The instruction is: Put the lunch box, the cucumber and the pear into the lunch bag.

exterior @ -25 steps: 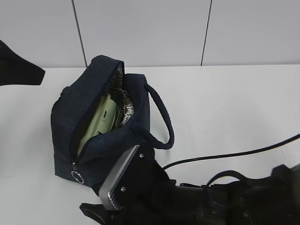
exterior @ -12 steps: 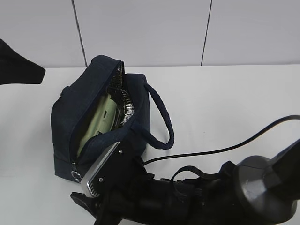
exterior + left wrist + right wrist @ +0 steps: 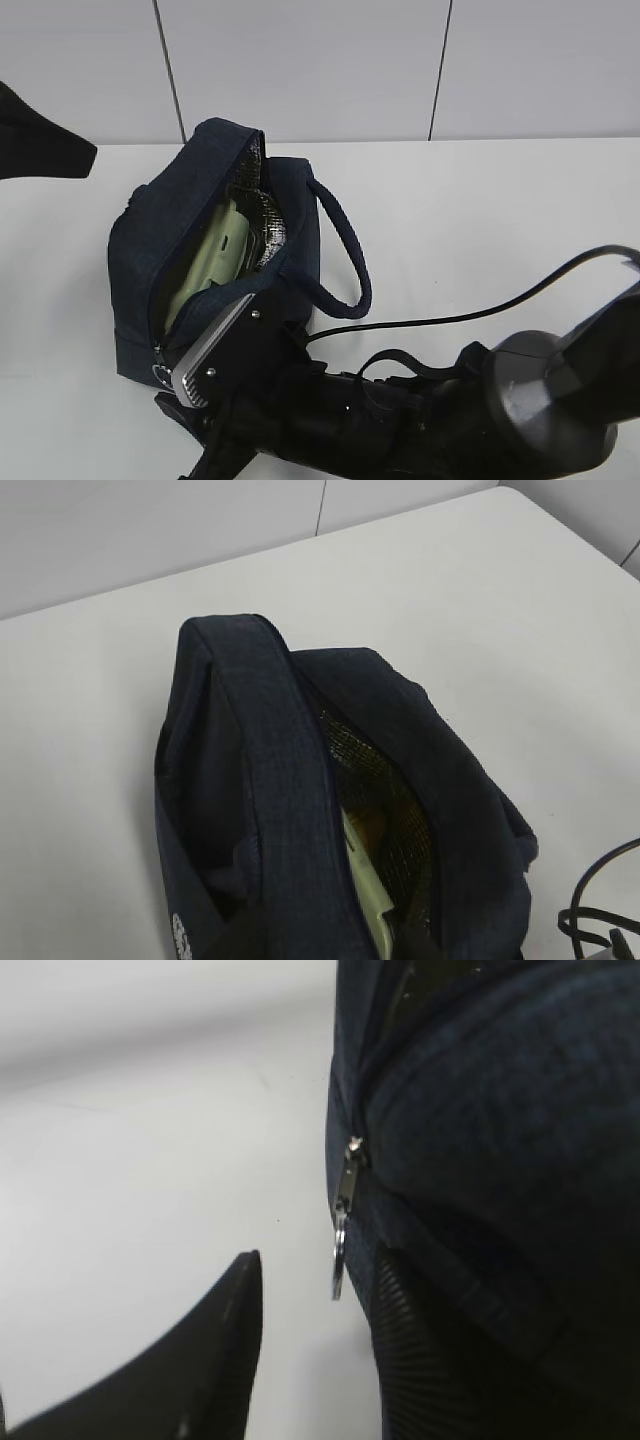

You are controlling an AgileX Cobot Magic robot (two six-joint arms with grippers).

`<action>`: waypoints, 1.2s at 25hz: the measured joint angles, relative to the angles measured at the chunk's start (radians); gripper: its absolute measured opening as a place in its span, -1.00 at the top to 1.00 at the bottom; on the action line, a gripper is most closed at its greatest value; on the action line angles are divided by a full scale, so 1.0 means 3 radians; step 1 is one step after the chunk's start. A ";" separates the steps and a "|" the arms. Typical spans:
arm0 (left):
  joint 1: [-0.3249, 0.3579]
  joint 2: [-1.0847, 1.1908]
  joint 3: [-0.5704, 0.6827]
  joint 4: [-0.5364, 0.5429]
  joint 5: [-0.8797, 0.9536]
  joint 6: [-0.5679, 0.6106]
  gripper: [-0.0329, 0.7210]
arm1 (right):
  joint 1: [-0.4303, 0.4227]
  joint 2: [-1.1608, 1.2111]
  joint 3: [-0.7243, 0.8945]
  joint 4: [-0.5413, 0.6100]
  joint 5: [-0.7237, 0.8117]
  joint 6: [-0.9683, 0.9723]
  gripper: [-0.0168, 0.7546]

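Note:
I will next grab the metal ring pull by its free hanging end (image 3: 163, 377) with my right gripper, because the zipper slider (image 3: 159, 352) sits tight against the bag's fabric.
The navy lunch bag (image 3: 150, 230) stands unzipped at the left of the white table. The pale green lunch box (image 3: 215, 255) sits inside it against the silver lining. In the left wrist view the bag (image 3: 250, 740) is seen from above, with the lunch box lid (image 3: 365, 880) and a yellow-brown patch beside it that may be the pear (image 3: 372, 823). The cucumber is hidden. My right gripper (image 3: 315, 1300) is open at the bag's near corner. The metal ring pull (image 3: 340, 1250) hangs just above its gap, and its ribbed finger (image 3: 420, 1360) lies against the fabric. My left arm (image 3: 40, 140) is a dark shape at the left edge, apart from the bag.
The bag's thick looped handle (image 3: 345, 250) sticks out to the right. A black cable (image 3: 480, 315) trails across the table from my right arm. A grey panelled wall runs behind the table's far edge.
My right arm has swung left along the front of the bag, bringing its fingers to the zipper pull at the near corner. The bag and the left arm have not moved.

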 joint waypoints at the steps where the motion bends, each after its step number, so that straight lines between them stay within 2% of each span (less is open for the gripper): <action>1: 0.0000 0.0000 0.0000 0.0000 0.0000 0.0000 0.25 | 0.0000 0.0000 0.0000 0.0000 0.0000 0.0000 0.18; 20: 0.0000 0.0000 0.0004 -0.0001 0.0000 0.0000 0.28 | 0.0000 0.0136 -0.0198 -0.0004 0.0055 0.0028 0.19; 26: 0.0000 0.0000 0.0004 -0.0001 0.0000 0.0000 0.28 | 0.0000 0.0148 -0.0205 -0.0012 0.0083 0.0032 0.42; 30: 0.0000 0.0000 0.0004 -0.0001 0.0000 0.0000 0.28 | 0.0000 0.0155 -0.0205 -0.0018 0.0159 0.0032 0.46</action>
